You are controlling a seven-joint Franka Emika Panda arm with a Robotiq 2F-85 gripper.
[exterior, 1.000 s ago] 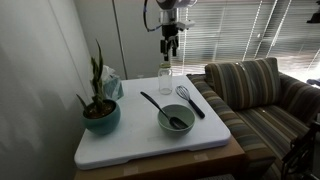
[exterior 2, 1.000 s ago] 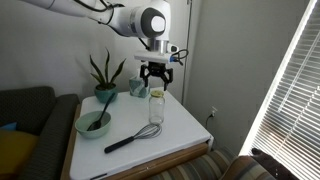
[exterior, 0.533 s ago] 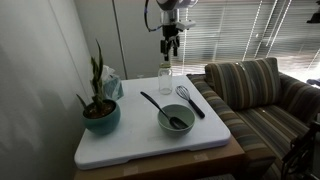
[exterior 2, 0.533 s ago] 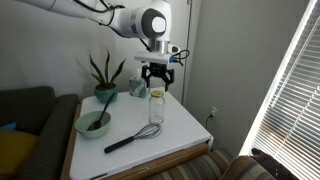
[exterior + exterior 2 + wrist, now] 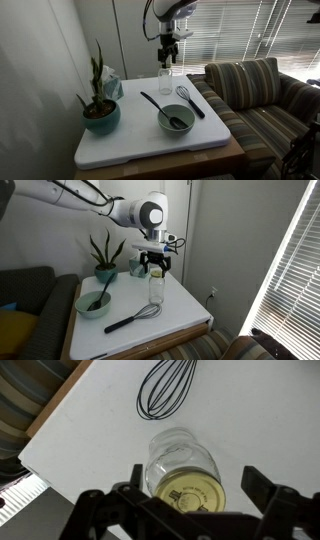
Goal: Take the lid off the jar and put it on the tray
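Observation:
The robot's fingers are still above the top of the lid, so the gripper should move about 3 cm outward and lower about 2 cm first and then close on the lid.
The clear glass jar (image 5: 165,82) stands upright at the far side of the white tray (image 5: 130,140). The pale gold lid (image 5: 165,68) is on its mouth. In the wrist view the lid (image 5: 192,490) lies between my two open fingers, with the jar's glass body (image 5: 180,458) below it. My gripper (image 5: 167,56) hangs open just above the jar, its fingers still above the top of the lid and not touching it. Both exterior views show this, with the gripper (image 5: 153,262), the jar (image 5: 156,287) and the tray (image 5: 175,310).
A teal bowl (image 5: 176,121) with a dark spoon sits mid-tray. A black whisk (image 5: 189,100) lies beside the jar; it also shows in the wrist view (image 5: 168,390). A potted plant (image 5: 100,112) stands at one tray corner. A striped sofa (image 5: 260,95) is next to the table.
My gripper has come down a little closer to the jar's lid, still open. The jar and the other things have not moved.

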